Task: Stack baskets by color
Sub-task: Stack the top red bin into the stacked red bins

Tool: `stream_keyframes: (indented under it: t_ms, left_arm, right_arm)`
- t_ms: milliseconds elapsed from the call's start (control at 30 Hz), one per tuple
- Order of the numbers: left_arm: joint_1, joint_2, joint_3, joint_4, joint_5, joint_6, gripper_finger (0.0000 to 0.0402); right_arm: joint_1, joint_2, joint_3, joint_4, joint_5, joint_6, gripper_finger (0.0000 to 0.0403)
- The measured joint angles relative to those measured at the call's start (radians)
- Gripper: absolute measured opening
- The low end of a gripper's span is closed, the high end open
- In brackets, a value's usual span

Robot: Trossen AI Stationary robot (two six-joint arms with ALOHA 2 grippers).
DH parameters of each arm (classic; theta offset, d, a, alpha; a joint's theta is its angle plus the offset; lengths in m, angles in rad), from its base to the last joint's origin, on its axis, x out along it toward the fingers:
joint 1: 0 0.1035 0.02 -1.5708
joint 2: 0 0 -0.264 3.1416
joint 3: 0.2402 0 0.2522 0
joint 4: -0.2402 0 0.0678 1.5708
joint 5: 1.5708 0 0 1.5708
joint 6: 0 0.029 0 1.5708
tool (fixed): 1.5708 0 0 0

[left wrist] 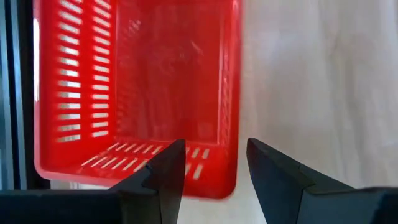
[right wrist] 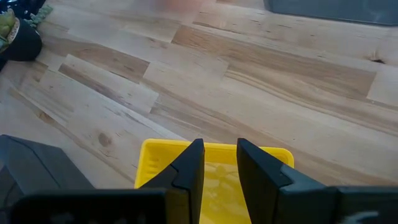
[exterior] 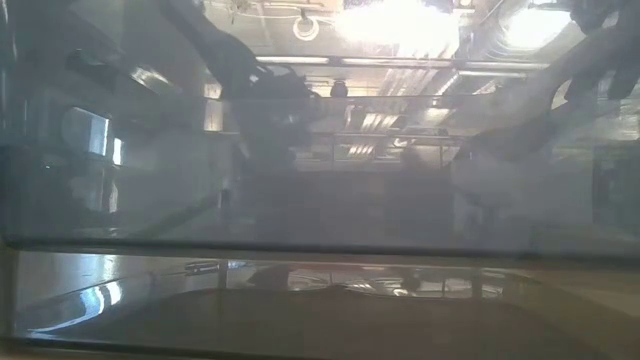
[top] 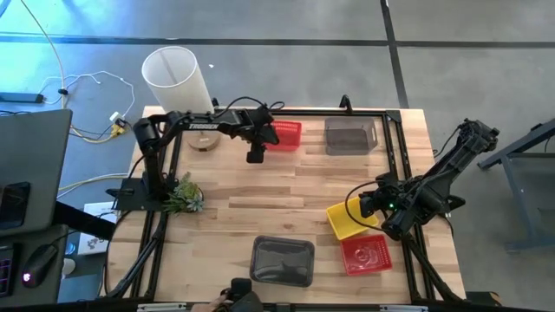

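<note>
My left gripper's fingers are on either side of the side of the red basket point(left wrist: 228, 146), so it is time to close, as closing now would catch it.
A red basket point(top: 284, 134) stands on the table near the far edge, open side up. My left gripper point(left wrist: 211, 149) is open just above it. One finger is over the inside of the basket and the other outside its side wall point(left wrist: 229, 112), near a corner, and I see no touch. My right gripper point(top: 371, 206) is part open above a yellow basket point(top: 349, 221) at the table's right. A second red basket point(top: 366, 254) lies at the near right. One grey basket point(top: 351, 136) sits at the far right and another point(top: 282, 260) at the near middle. My right gripper holds nothing between its two fingers. The fingers slant down toward the table's left. The yellow basket rests on the table; the fingers hide part of it.
A tall white lamp shade point(top: 178, 76) stands at the far left corner, with a wooden disc point(top: 205, 143) beside it. A small plant point(top: 184, 196) sits at the left. Bare wood point(top: 286, 195) lies across the middle. The low view is dim and murky.
</note>
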Motion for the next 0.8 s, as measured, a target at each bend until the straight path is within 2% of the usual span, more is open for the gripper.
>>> stream_keyframes:
  t_ms: [400,533,800]
  left_arm:
    - [-0.001,0.009,0.0,0.022,-0.018,0.0,0.0146]
    - [0.0,0.009,0.0,0.026,-0.02,0.0,0.0111]
    - [-0.001,0.009,0.0,0.03,-0.021,-0.001,0.001]
  right_arm:
    - [0.0,0.0,0.0,0.0,0.0,0.0,0.0083]
    - [0.0,0.0,0.0,0.0,0.0,0.0,0.0083]
    - [0.0,0.0,0.0,0.0,0.0,0.0,0.0083]
